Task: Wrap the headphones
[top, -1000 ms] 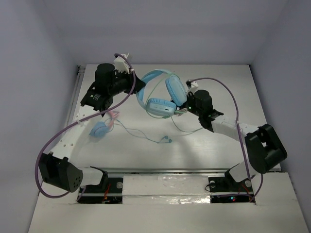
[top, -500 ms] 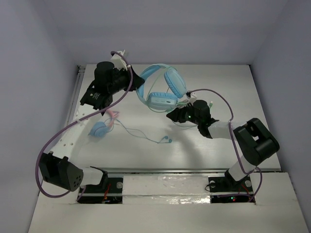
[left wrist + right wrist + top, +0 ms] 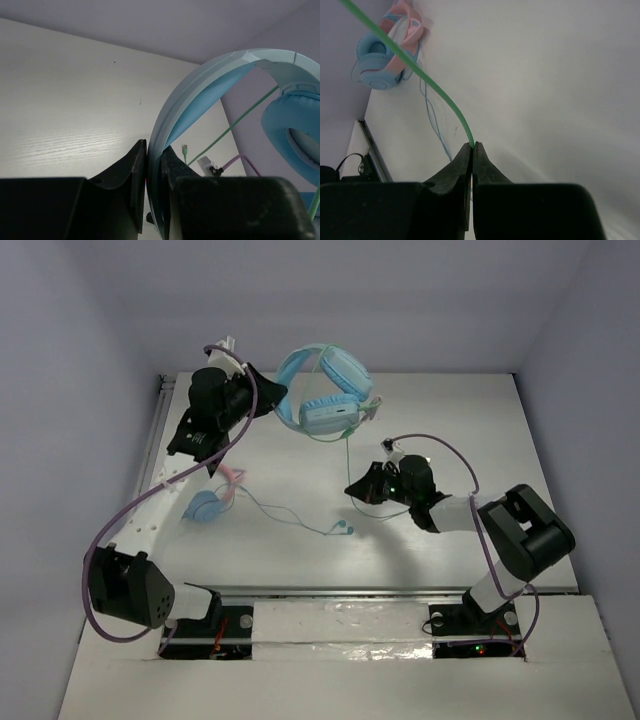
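Observation:
My right gripper would bring up the green cable (image 3: 349, 490) (image 3: 472, 144) if I lifted it now, because its closed fingers are pinching the cable.
The light blue headphones (image 3: 325, 390) hang in the air over the back of the table. My left gripper (image 3: 270, 400) is shut on their padded headband (image 3: 200, 95), which is pinched between the two black fingers (image 3: 135, 170); an ear cup (image 3: 295, 125) shows at the right edge. The thin green cable (image 3: 346, 452) drops from the cups to my right gripper (image 3: 352, 487), low over the middle of the table. In the right wrist view that gripper (image 3: 472, 146) is shut on the green cable (image 3: 420, 75), which runs up and left from the fingertips.
Blue headphones with a pink cat-ear headband (image 3: 207, 505) lie on the left of the table, also visible from the right wrist as cat-ear headphones (image 3: 385, 55). Small earbuds (image 3: 342, 529) on a thin pale wire (image 3: 432, 120) lie in front of the right gripper. Walls enclose the table's left, back and right.
The left arm has raised the headphones up and back. The right gripper has swung left and down away from the ear cups and closed on the green cable.

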